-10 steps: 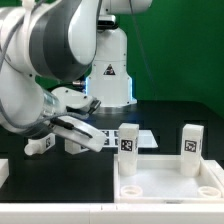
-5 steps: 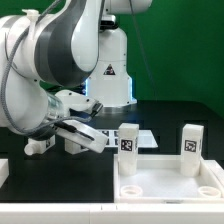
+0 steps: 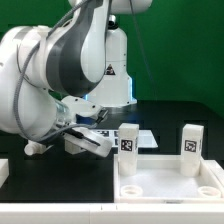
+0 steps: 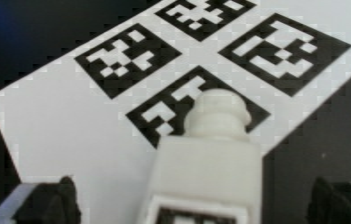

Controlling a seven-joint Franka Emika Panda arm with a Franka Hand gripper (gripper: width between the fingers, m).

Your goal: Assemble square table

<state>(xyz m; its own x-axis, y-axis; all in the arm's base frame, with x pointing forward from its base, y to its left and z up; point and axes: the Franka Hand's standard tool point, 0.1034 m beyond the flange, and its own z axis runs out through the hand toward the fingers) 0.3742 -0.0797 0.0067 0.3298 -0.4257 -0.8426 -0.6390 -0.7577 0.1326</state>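
I should close my gripper now, because its fingers are low on both sides of the white leg on the marker board. Closing now would hold the leg.
The white square tabletop point(image 3: 165, 185) lies at the front of the exterior view's right. Two white tagged legs stand upright at its back corners, one at the left point(image 3: 127, 143) and one at the right point(image 3: 191, 143). In the wrist view another white leg point(image 4: 207, 160) lies on the marker board point(image 4: 74, 110), pointing away from the camera. My gripper point(image 4: 198, 205) is open, with one dark finger on each side of this leg and a gap on both sides. In the exterior view the gripper point(image 3: 88, 143) hangs low over the marker board point(image 3: 146, 136), just left of the tabletop.
A small white piece point(image 3: 35, 147), possibly another leg, lies on the black table at the exterior view's left. A white L-shaped piece point(image 3: 3, 170) shows at the left edge. The robot base point(image 3: 108, 85) stands behind the marker board.
The arm has shifted a little. The gripper has moved a little down and toward the exterior view's right, closer to the tabletop. The tabletop and its upright legs have not moved.
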